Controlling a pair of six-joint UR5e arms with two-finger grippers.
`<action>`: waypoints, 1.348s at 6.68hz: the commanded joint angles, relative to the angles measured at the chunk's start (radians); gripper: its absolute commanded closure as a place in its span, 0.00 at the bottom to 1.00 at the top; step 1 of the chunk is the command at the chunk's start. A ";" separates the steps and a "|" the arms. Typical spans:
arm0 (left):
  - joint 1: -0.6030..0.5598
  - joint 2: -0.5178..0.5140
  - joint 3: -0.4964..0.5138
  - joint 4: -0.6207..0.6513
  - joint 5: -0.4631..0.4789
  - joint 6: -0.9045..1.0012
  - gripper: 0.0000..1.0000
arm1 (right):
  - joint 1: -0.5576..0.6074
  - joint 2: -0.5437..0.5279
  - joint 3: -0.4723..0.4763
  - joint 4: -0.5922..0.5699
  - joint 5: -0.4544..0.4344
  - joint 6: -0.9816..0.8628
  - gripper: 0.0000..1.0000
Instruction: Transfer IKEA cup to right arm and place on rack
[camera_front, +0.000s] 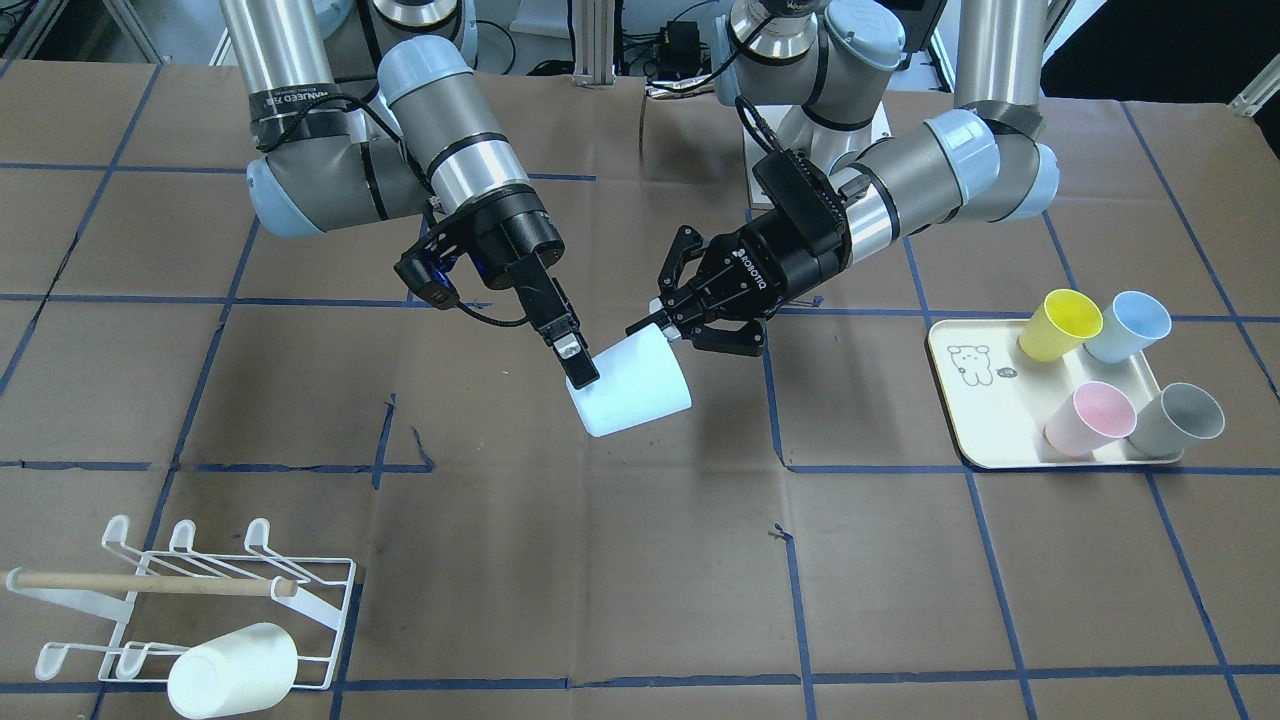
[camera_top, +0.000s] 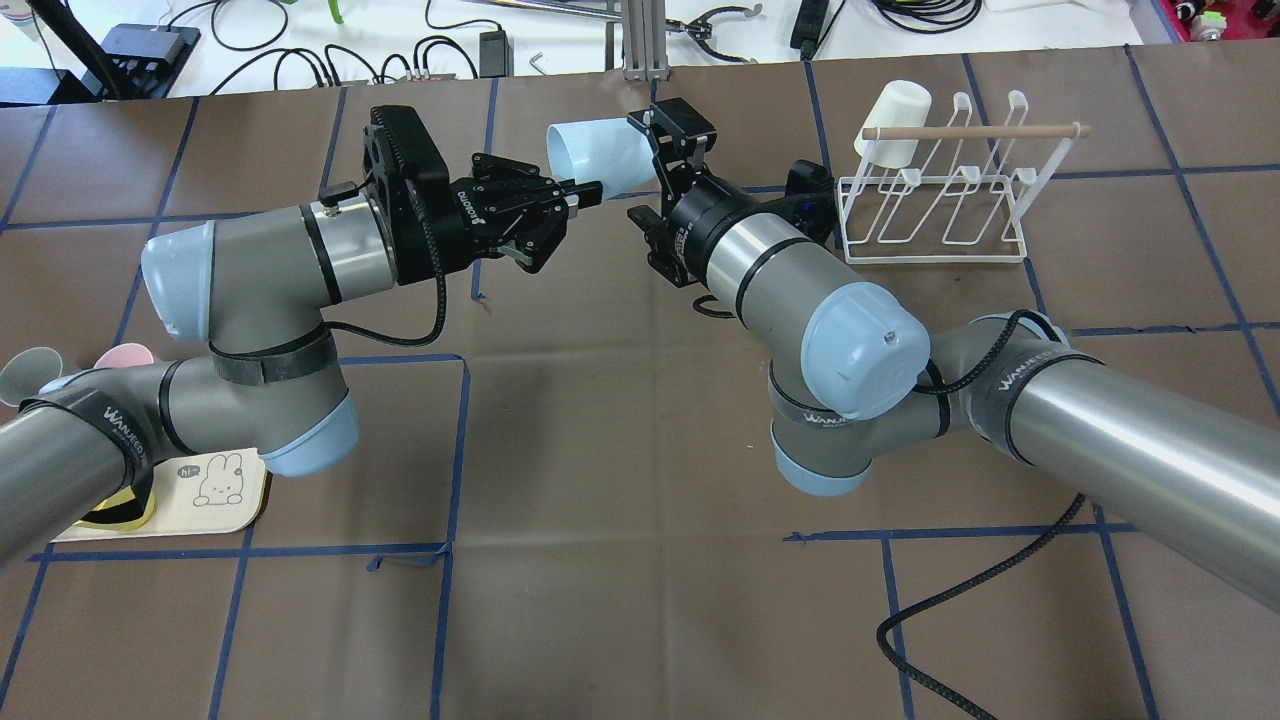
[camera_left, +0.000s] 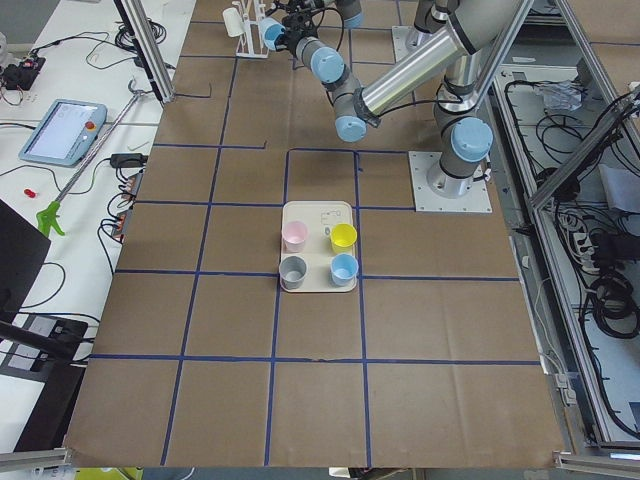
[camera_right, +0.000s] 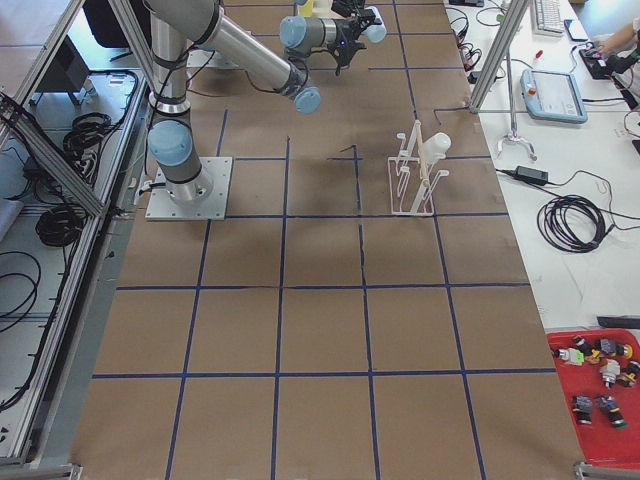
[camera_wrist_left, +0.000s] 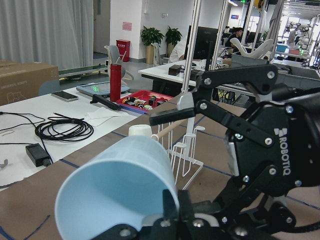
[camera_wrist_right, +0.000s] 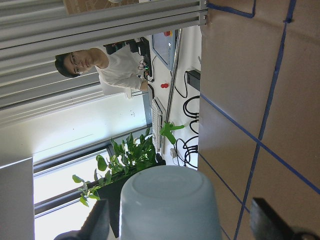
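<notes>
My right gripper is going to grab the pale blue IKEA cup by its base end (camera_front: 593, 406) next, so that it can put the cup on the rack (camera_front: 200, 600).
The pale blue IKEA cup (camera_front: 635, 390) hangs in the air over the table's middle, lying on its side. My left gripper (camera_front: 650, 322) is shut on its rim, and its pinching fingers show in the left wrist view (camera_wrist_left: 170, 207) at the cup's mouth (camera_wrist_left: 115, 195). My right gripper (camera_top: 650, 165) is open and straddles the cup's base end. In the right wrist view the cup's base (camera_wrist_right: 170, 205) sits between the spread fingers with gaps on both sides. The white wire rack (camera_front: 200, 600) with a wooden dowel stands on the right arm's side.
A white cup (camera_front: 232, 668) hangs on a rack prong. A cream tray (camera_front: 975, 400) on the left arm's side holds yellow (camera_front: 1060, 325), blue (camera_front: 1128, 325), pink (camera_front: 1090, 418) and grey (camera_front: 1178, 420) cups. Brown paper with blue tape lines covers the table.
</notes>
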 joint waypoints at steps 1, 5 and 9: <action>0.000 0.003 0.000 0.000 -0.001 -0.004 0.93 | 0.005 0.012 -0.021 0.009 -0.001 0.002 0.00; 0.000 0.003 0.000 0.000 0.000 -0.012 0.93 | 0.015 0.030 -0.058 0.010 -0.001 0.002 0.00; 0.000 0.003 0.000 0.000 0.000 -0.012 0.92 | 0.017 0.041 -0.071 0.012 -0.003 0.002 0.03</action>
